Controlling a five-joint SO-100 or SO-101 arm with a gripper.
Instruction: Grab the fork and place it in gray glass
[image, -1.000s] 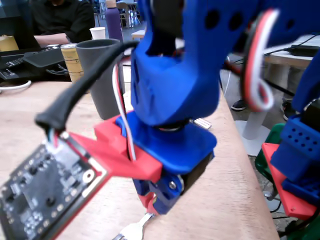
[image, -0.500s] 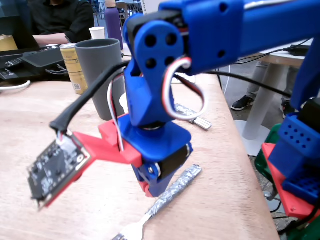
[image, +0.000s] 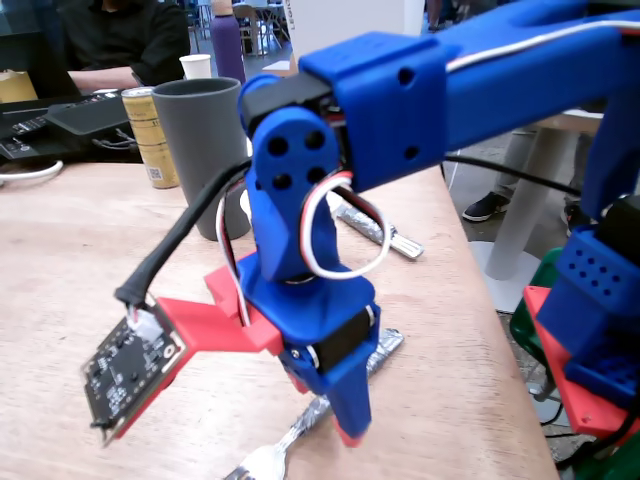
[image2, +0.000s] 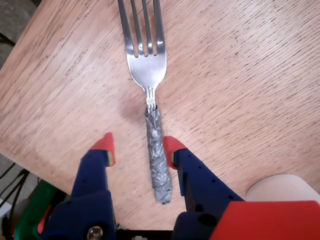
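Observation:
The robot's gripper will next grab the fork by its neck, just behind the tines. The fork's taped handle (image: 384, 348) then stays free to go into the gray glass (image: 205, 150).
The fork (image2: 146, 55) lies flat on the wooden table, tines pointing to the top of the wrist view, its gray-taped handle (image2: 158, 155) running down between my fingers. My gripper (image2: 137, 147) is open, low over the table, its red-tipped blue fingers (image2: 105, 145) on either side of the handle, which lies closer to the right finger. In the fixed view the fork (image: 268, 460) lies at the bottom edge under my gripper (image: 325, 410). The gray glass (image: 205, 150) stands upright at the back, well apart from the gripper.
A gold can (image: 153, 135) stands just left of the glass, with a white cup (image: 196, 66) and a purple bottle (image: 228, 45) behind. Another gray-taped utensil (image: 375, 228) lies right of the glass. The table edge (image: 500, 330) runs close on the right. A keyboard (image: 50, 125) lies at the back left.

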